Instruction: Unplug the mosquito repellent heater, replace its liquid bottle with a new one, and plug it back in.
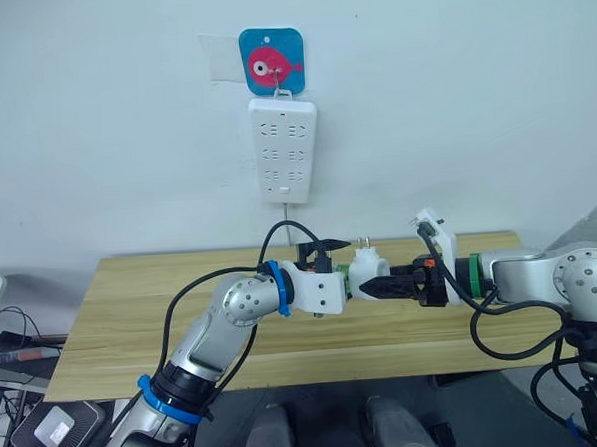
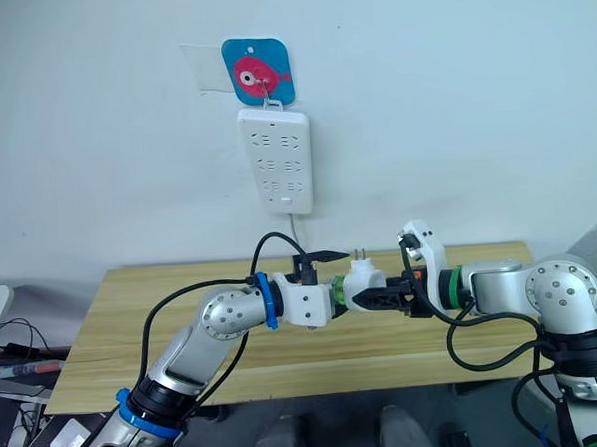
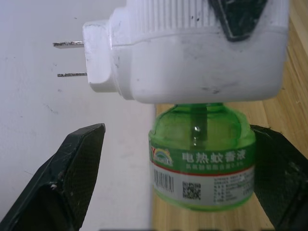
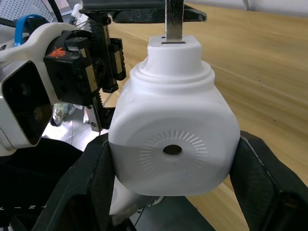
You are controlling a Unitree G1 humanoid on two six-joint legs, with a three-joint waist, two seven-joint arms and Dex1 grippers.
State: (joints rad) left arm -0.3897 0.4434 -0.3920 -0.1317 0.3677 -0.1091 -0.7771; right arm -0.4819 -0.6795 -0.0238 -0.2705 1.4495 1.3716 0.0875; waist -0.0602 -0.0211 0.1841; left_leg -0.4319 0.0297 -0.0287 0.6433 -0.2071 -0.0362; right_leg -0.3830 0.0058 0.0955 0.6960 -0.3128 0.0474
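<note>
I should next move my left gripper away from the labeled green bottle point(image 3: 202, 166) and over to the white power strip. The liquid bottle is already in the white heater point(image 3: 202, 67), which now needs to be plugged back in.
The white mosquito repellent heater point(image 1: 364, 273) hangs in the air above the table, unplugged, with its two prongs point(image 3: 67, 44) bare. My right gripper point(image 1: 377, 284) is shut on its body, one finger point(image 4: 82, 187) against each side. The green liquid bottle point(image 3: 199, 163) sits with its neck inside the heater, and the wick shows through the plastic. My left gripper point(image 1: 336, 272) is open around the bottle. One finger point(image 3: 72, 178) stands clearly apart from it, and the other finger point(image 3: 279, 178) is close beside it. The bottle in the heater is a new one.
A long white power strip point(image 1: 285, 149) hangs on the wall under a blue fish-print hook point(image 1: 271, 60), above and behind the grippers. The wooden table point(image 1: 133, 322) lies below both arms. Cables and a device lie on the floor at the left point(image 1: 25, 348).
</note>
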